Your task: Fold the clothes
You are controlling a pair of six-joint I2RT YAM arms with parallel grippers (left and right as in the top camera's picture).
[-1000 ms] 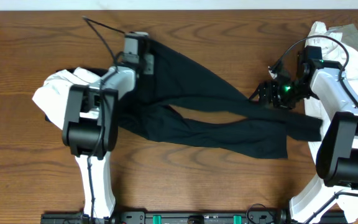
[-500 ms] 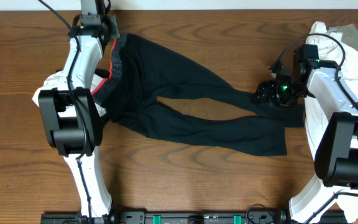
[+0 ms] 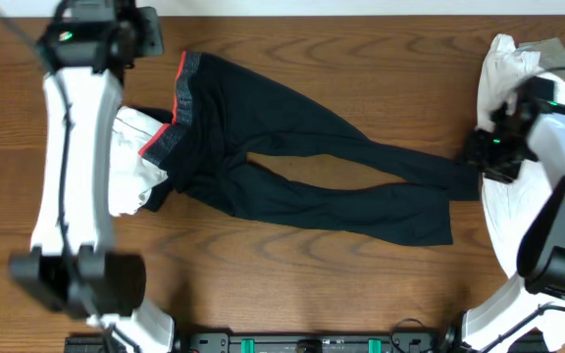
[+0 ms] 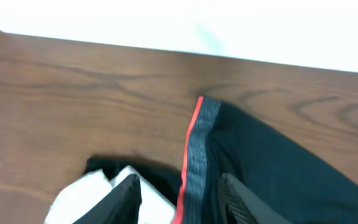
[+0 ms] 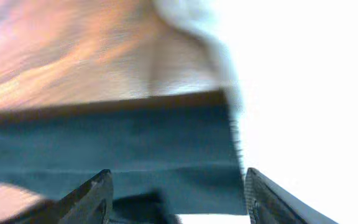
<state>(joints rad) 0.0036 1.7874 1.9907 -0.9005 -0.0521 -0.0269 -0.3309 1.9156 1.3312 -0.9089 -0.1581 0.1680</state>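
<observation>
The robot's right hand needs to spread the upper leg of the black pants for folding, so next it should grab the pants by the hem (image 3: 468, 181) at the end of the upper leg (image 3: 390, 157).
Black pants (image 3: 302, 167) with a grey, red-edged waistband (image 3: 179, 103) lie spread across the table, legs pointing right. My left gripper (image 3: 143, 27) is raised at the back left, apart from the waistband. In the left wrist view it (image 4: 179, 205) is open and empty above the waistband (image 4: 194, 155). My right gripper (image 3: 476, 154) is at the end of the upper leg. In the right wrist view it (image 5: 179, 208) is open, with the leg's hem (image 5: 135, 143) lying between its fingers.
A white garment (image 3: 130, 162) lies at the left, partly under the waistband, and also shows in the left wrist view (image 4: 86, 199). Another white garment (image 3: 518, 69) lies at the right edge under my right arm, and also shows in the right wrist view (image 5: 303, 93). The table's back edge (image 4: 166, 46) is close behind the pants.
My left gripper has let go of the waistband and risen toward the back left. My right gripper has moved right, the end of the upper leg now lying a little further left than before, and the gripper stands open.
</observation>
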